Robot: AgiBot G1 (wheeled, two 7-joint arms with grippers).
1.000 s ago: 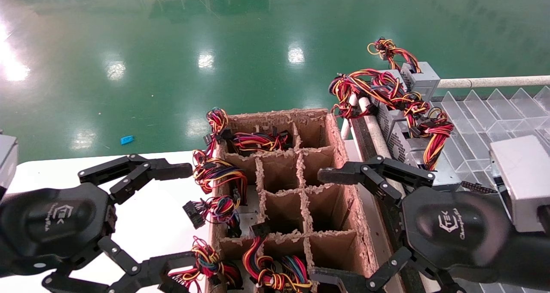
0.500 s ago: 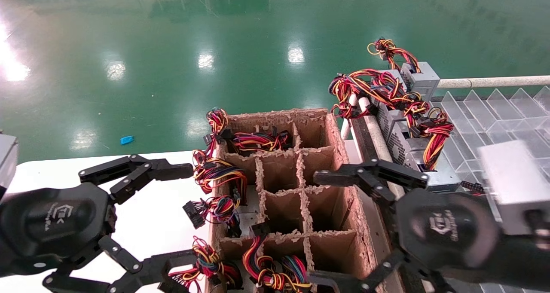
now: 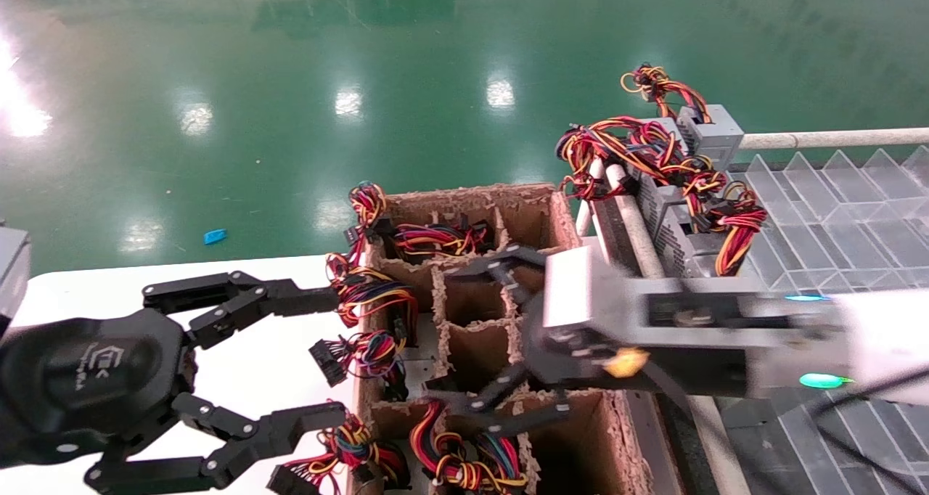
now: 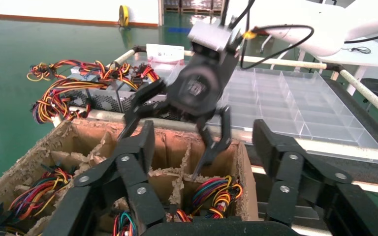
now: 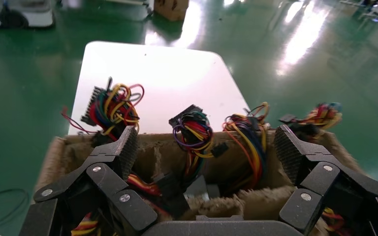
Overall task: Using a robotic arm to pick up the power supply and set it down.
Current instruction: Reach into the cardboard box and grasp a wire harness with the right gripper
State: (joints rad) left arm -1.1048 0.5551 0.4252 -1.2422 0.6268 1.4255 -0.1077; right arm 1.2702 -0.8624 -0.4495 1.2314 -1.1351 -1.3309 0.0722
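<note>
The power supply sits deep between the box's cardboard sides, so my right gripper should grab it next by the wire bundle that sticks up above the box.
The robotic arm, white with a grey wrist block, reaches across the cardboard box. Its right gripper hangs open above the middle cells, holding nothing. In the right wrist view the right gripper spans a cell where a power supply shows as a silver-grey sliver under its wire bundle. More wire bundles stick out of the left cells. My left gripper is open over the white table, beside the box's left wall.
Several more power supplies with tangled wires lie on the rack right of the box. A clear divided tray sits beyond them. The box's torn dividers stand between the cells. Green floor lies beyond the table.
The right arm swung left from the box's right edge to over its middle cells, turning its wrist. The left gripper began to close.
</note>
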